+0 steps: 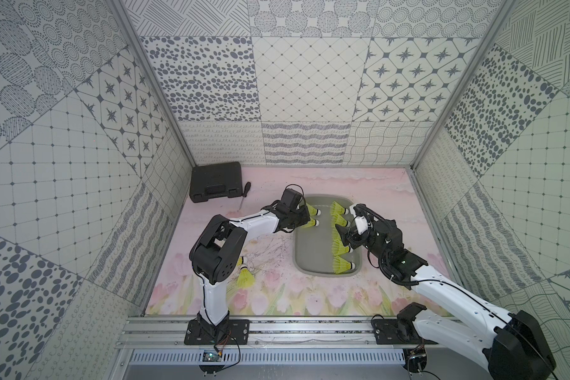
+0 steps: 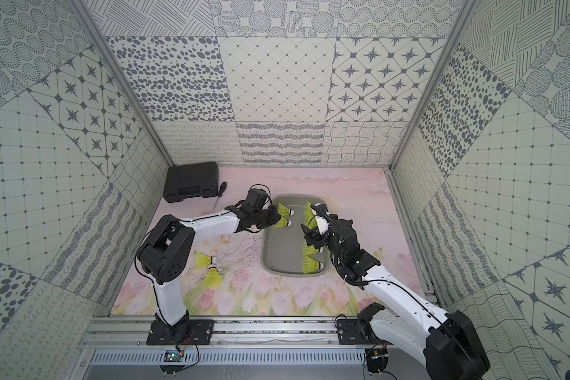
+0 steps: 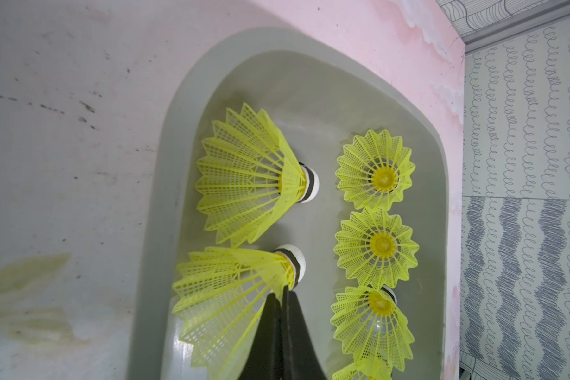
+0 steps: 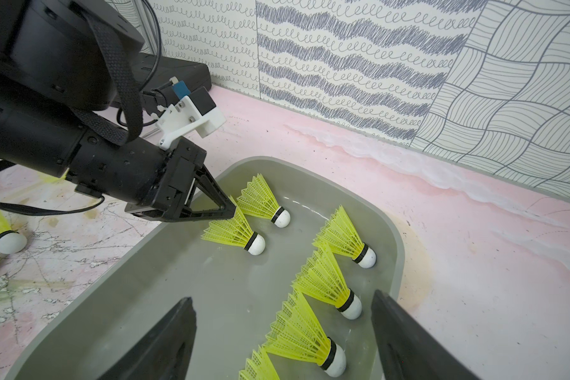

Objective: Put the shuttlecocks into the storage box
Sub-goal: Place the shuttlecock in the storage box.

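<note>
The shuttlecock's skirt and white tip (image 1: 312,223) (image 3: 244,278) are inside the box's side at the bottom of the box. The shuttlecock would rest there if I opened now, so my left gripper needs to open now.
The grey storage box (image 1: 297,260) lies mid-table on the pink mat. My left gripper (image 3: 282,292) is shut on the skirt edge of one neon-yellow shuttlecock (image 3: 231,296) over the box's far left part. Its white tip is low by the box floor in the right wrist view, where the left gripper (image 4: 232,210) pinches that shuttlecock (image 4: 234,230). Another shuttlecock (image 3: 250,174) lies just beyond it. Several more line the box's right side (image 1: 341,265). My right gripper (image 4: 281,296) hangs open above that row, holding nothing. Two shuttlecocks (image 2: 203,260) (image 2: 213,278) lie on the mat by the left arm's base.
A black hard case (image 1: 215,182) sits in the far left corner with a screwdriver (image 1: 244,194) beside it. Patterned walls close in the table on three sides. The two arms (image 1: 257,222) (image 1: 385,243) reach in over the box from either side.
</note>
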`<state>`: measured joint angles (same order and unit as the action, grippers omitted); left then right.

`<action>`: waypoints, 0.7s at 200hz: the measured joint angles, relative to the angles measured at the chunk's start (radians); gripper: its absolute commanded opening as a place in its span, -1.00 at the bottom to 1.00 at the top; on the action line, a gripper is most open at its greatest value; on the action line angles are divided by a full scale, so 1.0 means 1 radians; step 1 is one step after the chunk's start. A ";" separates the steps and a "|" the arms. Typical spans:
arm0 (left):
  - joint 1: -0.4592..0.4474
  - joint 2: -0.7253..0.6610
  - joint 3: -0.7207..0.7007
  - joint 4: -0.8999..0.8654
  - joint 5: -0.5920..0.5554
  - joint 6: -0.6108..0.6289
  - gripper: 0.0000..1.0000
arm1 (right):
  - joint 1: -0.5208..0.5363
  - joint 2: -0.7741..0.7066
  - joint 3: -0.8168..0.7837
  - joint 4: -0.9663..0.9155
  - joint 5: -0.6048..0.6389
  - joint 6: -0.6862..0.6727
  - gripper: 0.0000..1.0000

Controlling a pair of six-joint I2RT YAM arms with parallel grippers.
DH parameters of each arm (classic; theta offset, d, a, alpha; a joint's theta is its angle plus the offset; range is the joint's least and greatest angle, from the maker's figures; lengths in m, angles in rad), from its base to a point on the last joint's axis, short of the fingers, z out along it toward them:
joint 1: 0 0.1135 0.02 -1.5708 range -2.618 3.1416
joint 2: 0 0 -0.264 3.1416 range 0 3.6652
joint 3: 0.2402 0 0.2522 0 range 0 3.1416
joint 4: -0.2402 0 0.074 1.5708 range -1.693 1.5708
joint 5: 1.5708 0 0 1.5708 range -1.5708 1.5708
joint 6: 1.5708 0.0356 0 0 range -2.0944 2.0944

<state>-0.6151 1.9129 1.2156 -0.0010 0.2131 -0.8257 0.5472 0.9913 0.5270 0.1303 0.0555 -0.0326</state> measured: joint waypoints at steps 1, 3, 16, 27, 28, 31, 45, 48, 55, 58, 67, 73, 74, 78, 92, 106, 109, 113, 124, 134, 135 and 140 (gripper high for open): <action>0.000 0.000 0.000 0.000 0.000 0.000 -0.97 | 0.000 0.000 0.000 0.000 0.000 0.000 0.74; 0.000 0.001 0.001 -0.001 0.001 0.000 -0.97 | 0.000 0.000 0.000 0.000 0.000 0.000 0.74; 0.001 0.004 0.003 -0.005 0.006 0.000 -0.94 | 0.000 0.000 0.000 0.000 0.000 0.000 0.74; 0.002 0.005 0.006 -0.008 0.009 0.000 -0.92 | -0.002 0.000 0.000 0.000 0.000 0.000 0.74; 0.002 0.006 0.006 -0.008 0.009 0.000 -0.91 | -0.002 0.000 0.000 0.000 0.000 0.000 0.74; 0.002 0.006 0.006 -0.009 0.009 0.000 -0.90 | -0.003 0.000 0.000 0.000 0.000 0.000 0.74; 0.003 0.008 0.011 -0.011 0.011 0.003 -0.83 | -0.005 0.000 0.000 0.000 0.000 0.000 0.74; 0.003 0.008 0.012 -0.012 0.011 0.005 -0.83 | -0.005 0.000 0.000 0.000 0.000 0.000 0.74; 0.003 0.010 0.015 -0.013 0.012 0.006 -0.81 | -0.005 0.000 0.000 0.000 0.000 0.000 0.74; 0.003 0.011 0.017 -0.014 0.012 0.006 -0.81 | -0.005 0.000 0.000 0.000 0.000 0.000 0.74; 0.003 0.012 0.020 -0.017 0.012 0.009 -0.78 | -0.005 0.000 0.000 0.000 0.000 0.000 0.74; 0.003 0.012 0.022 -0.018 0.011 0.011 -0.76 | -0.005 0.000 0.000 0.000 0.000 0.000 0.74; 0.003 0.012 0.022 -0.018 0.012 0.012 -0.76 | -0.005 0.000 0.000 0.000 0.000 0.000 0.74; 0.003 0.012 0.023 -0.018 0.012 0.014 -0.74 | -0.005 0.000 0.000 0.000 0.000 0.000 0.74; 0.003 0.012 0.024 -0.018 0.011 0.019 -0.68 | -0.006 0.000 0.000 0.000 0.000 0.000 0.74; 0.004 0.012 0.028 -0.020 0.011 0.026 -0.61 | -0.006 0.000 0.000 0.000 -0.001 0.000 0.74; 0.004 0.012 0.029 -0.021 0.012 0.026 -0.60 | -0.006 0.000 0.000 0.000 -0.001 0.000 0.74; 0.005 0.012 0.031 -0.021 0.011 0.027 -0.58 | -0.006 0.000 0.000 0.000 -0.001 0.000 0.74; 0.005 0.013 0.035 -0.025 0.011 0.031 -0.53 | -0.006 0.000 0.000 0.000 -0.002 0.000 0.74; 0.005 0.014 0.039 -0.028 0.012 0.033 -0.52 | -0.006 0.000 0.000 0.000 -0.002 0.000 0.74; 0.005 0.014 0.040 -0.028 0.012 0.034 -0.52 | -0.006 0.000 0.000 0.000 -0.002 0.000 0.74; 0.005 0.014 0.041 -0.031 0.012 0.034 -0.51 | -0.006 0.000 0.000 0.000 -0.002 0.000 0.74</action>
<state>-0.6098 1.9274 1.2564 -0.0315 0.2253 -0.7914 0.5415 0.9916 0.5270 0.1303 0.0540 -0.0330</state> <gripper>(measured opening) 0.237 0.872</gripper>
